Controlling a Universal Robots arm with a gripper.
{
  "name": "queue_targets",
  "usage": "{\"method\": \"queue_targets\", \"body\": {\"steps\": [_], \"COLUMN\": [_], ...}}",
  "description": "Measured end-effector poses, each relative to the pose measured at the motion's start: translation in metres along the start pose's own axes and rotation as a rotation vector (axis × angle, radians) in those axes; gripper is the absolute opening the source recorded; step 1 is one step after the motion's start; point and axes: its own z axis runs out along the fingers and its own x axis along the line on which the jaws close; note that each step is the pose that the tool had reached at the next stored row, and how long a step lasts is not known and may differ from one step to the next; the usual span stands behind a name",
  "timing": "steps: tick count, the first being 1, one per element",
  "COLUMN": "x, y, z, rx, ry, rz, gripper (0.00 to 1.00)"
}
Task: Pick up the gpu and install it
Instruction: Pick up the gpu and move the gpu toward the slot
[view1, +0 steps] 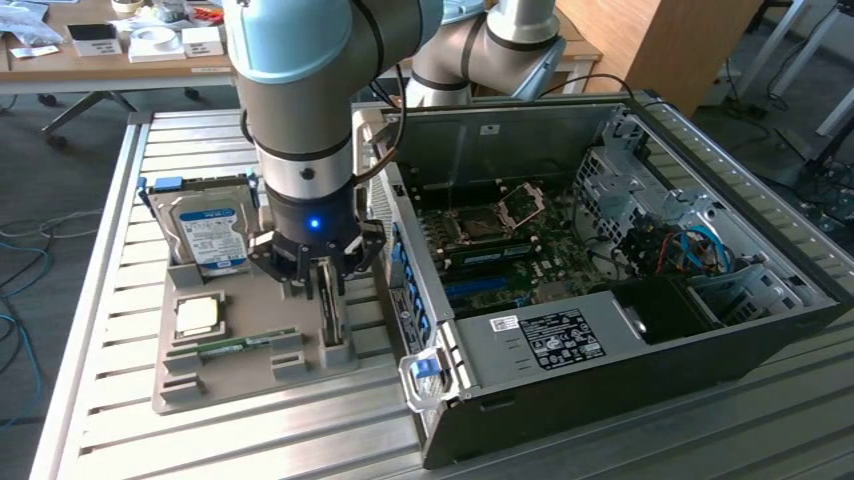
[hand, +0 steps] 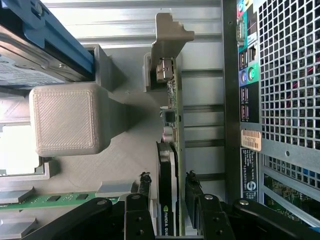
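Note:
The GPU (hand: 170, 145) has parts that stick up unevenly near the bracket, so my gripper will next hold it by its flat-sided black fan cover (hand: 167, 200).
The gpu (view1: 330, 322) stands on edge in a slot of the grey holder tray (view1: 254, 378), beside the open computer case (view1: 601, 335). In the wrist view the gpu (hand: 170, 145) is a thin dark card with a green edge, and its silvery bracket (hand: 169, 35) is at the far end. My gripper (view1: 318, 288) has come down over the card from above. The gripper (hand: 168, 181) is open, with one black fingertip (hand: 145, 181) on each side of the card and a small gap showing at both.
On the same tray stand a hard drive with a blue label (view1: 214, 235), a processor chip (view1: 198, 315) and a green memory stick (view1: 247, 345). The case's rear panel (hand: 280, 75) lies close beside the card. The motherboard (view1: 494, 250) is exposed inside the case.

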Motion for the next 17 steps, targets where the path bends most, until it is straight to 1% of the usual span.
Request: {"method": "queue_targets", "body": {"steps": [10, 17], "x": [0.0000, 0.0003], "y": [0.0001, 0.0041], "z": [0.0037, 0.0047], "rx": [0.0002, -0.0005], "ry": [0.0001, -0.0001], "rz": [0.000, 0.000], "gripper": [0.42, 0.42]}}
